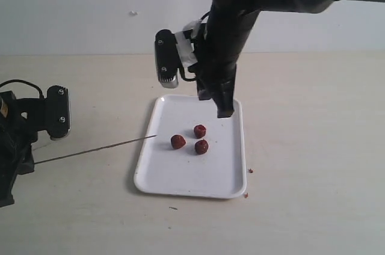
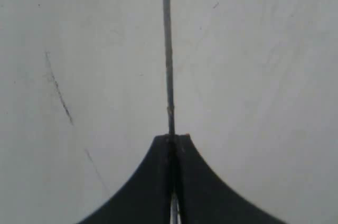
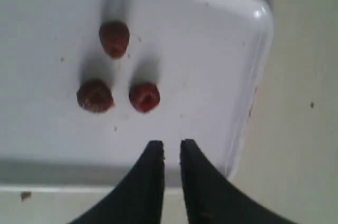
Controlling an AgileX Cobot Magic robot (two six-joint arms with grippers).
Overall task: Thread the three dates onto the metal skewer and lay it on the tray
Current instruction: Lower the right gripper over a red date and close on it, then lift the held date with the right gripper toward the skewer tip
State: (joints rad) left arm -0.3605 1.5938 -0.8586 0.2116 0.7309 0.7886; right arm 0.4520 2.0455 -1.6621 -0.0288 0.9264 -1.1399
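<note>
My right gripper grabs the date nearest the skewer's tip by its sides next, which leaves its ends free for the metal skewer [image 1: 105, 147].
Three dark red dates [image 1: 178, 141] [image 1: 200, 130] [image 1: 201, 146] lie close together on the white tray [image 1: 180, 183]. In the right wrist view the dates [image 3: 114, 38] [image 3: 95, 95] [image 3: 144, 97] sit just ahead of my right gripper [image 3: 171, 145]. That gripper is open by a narrow gap and holds nothing. From outside, my right gripper [image 1: 224, 110] hangs over the tray's far end. My left gripper [image 2: 171, 137] is shut on one end of the metal skewer [image 2: 168, 49]. The skewer [image 1: 96, 149] points toward the tray's left rim, its tip at the edge.
Tiny dark crumbs [image 1: 250, 171] lie on the beige table by the tray's near right corner. The left arm's black body [image 1: 18, 141] fills the far left. The right arm's camera housing [image 1: 167, 59] hangs above the tray's far left corner.
</note>
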